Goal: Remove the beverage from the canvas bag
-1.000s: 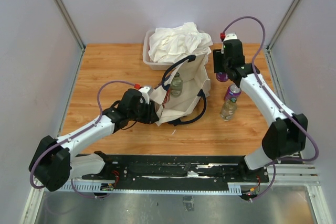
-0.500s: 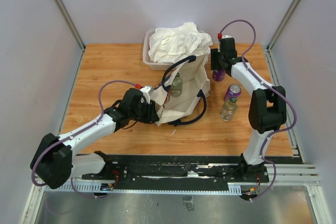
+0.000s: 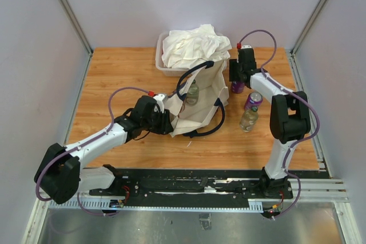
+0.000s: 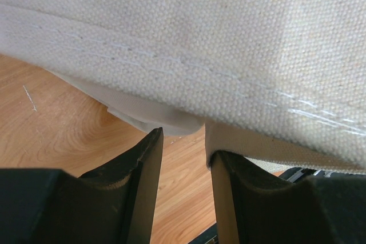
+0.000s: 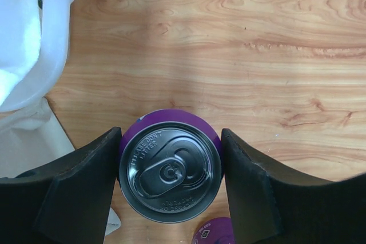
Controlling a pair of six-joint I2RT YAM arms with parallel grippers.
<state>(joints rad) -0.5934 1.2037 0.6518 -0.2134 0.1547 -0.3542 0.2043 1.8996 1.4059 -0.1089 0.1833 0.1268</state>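
Note:
The upright purple can, low over flat wood beside the bag (image 3: 205,95), would stand, so my right gripper should open.
The cream canvas bag (image 3: 205,95) with navy handles lies open mid-table; a clear bottle (image 3: 193,92) shows inside it. My left gripper (image 3: 167,119) is at the bag's near-left edge. In the left wrist view its jaws (image 4: 184,141) stand narrowly apart, with the bag's hem (image 4: 229,141) folded at the fingertips. My right gripper (image 3: 237,78) is shut on a purple can (image 3: 237,87) just right of the bag, low over the wood. In the right wrist view both fingers (image 5: 86,181) press the sides of the can (image 5: 170,167).
A second purple can (image 3: 252,100) and a clear bottle (image 3: 248,119) stand on the table right of the bag; that can's top (image 5: 214,234) shows in the right wrist view. A clear tub (image 3: 160,67) heaped with white cloth (image 3: 194,44) stands behind the bag.
My right arm has folded back and carried the purple can left and down, close beside the bag. The left arm and the bag have stayed still.

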